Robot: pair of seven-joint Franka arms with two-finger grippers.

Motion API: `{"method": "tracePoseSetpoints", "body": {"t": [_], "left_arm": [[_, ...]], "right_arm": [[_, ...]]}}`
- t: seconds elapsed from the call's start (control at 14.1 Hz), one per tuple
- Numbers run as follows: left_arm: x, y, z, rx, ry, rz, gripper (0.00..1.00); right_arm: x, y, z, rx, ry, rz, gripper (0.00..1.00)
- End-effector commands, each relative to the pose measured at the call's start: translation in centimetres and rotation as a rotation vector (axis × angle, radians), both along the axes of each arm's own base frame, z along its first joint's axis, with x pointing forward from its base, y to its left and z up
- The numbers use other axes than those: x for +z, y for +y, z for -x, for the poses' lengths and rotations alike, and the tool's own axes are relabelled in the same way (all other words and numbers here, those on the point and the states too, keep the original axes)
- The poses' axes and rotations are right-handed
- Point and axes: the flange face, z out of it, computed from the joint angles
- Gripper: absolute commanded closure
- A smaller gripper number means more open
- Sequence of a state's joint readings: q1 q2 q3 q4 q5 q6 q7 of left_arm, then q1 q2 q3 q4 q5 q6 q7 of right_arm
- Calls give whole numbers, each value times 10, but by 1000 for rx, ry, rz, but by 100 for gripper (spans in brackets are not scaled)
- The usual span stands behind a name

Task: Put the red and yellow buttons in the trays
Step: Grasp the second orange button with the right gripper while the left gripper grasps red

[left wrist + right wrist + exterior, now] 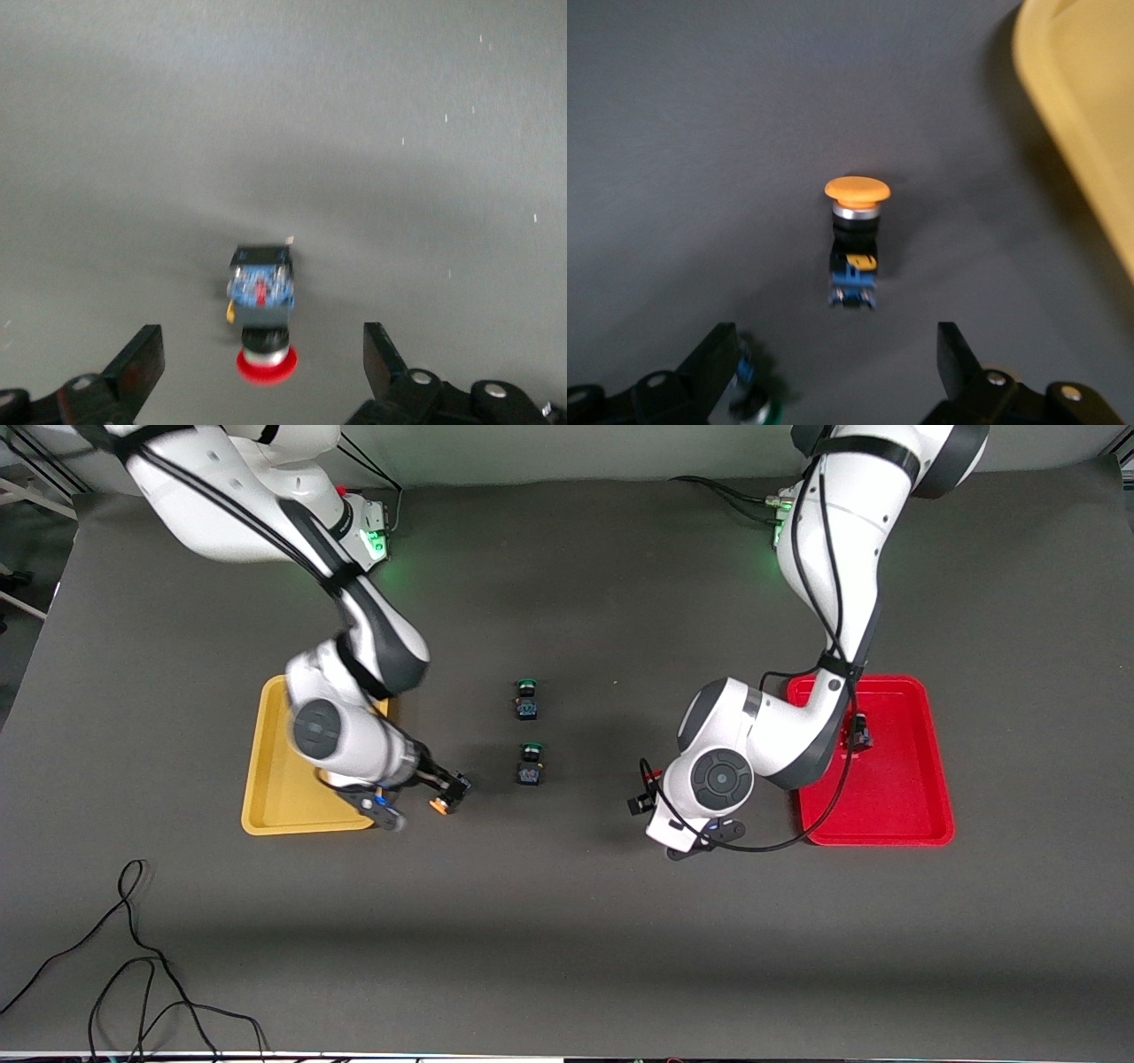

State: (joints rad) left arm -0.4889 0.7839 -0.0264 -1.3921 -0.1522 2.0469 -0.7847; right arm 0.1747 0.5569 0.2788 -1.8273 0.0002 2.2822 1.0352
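Observation:
The red-capped button's body [263, 285] lies below my left gripper's fingers, so closing now would miss. The gripper lowers first, then closes on the button's body.
A red-capped button [263, 329] lies on its side on the grey table, between the fingertips of my open left gripper [263, 376], which touch nothing. In the front view this button [648, 787] shows beside the left gripper [657, 797], toward the middle from the red tray [895, 815]. A dark button [859, 734] lies in the red tray, its cap hidden. A yellow-orange-capped button [856, 237] lies on the table just off the fingertips of my open right gripper [833, 376]. In the front view it [438, 806] lies beside the yellow tray [275, 779], under the right gripper [454, 786].
Two green-capped buttons [526, 698] [530, 764] lie mid-table between the grippers; one also shows in the right wrist view [757, 409], close to a right finger. The yellow tray's rim [1085, 115] shows there too. Black cables [133, 957] lie near the table's front edge.

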Motion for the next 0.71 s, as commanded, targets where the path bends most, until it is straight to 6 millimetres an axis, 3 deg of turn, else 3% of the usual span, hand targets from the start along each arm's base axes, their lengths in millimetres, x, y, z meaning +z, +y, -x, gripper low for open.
{"method": "tracePoseSetpoints", "body": {"t": [0.0, 0.21, 0.28, 0.43, 0.5, 0.57, 0.64], "left_arm": [[-22, -4, -5, 25, -27, 5, 1], [-52, -3, 11, 24, -39, 0, 6], [-58, -8, 19, 14, -33, -4, 12], [-58, -9, 25, 10, -25, -8, 48], [-58, -10, 26, 10, -18, -12, 77], [-57, -10, 26, 17, -16, -14, 100], [-55, -10, 27, 20, -15, -13, 100]], "right_arm": [[-40, 6, -5, -17, 10, 49, 0], [-52, 3, -3, -20, 28, 57, 0], [-56, -1, -3, -25, 34, 61, 10], [-51, -1, -6, -29, 27, 60, 61], [-48, -2, -6, -30, 25, 59, 89], [-49, -6, -8, -36, 27, 60, 100], [-47, -7, -8, -38, 26, 59, 100]]}}
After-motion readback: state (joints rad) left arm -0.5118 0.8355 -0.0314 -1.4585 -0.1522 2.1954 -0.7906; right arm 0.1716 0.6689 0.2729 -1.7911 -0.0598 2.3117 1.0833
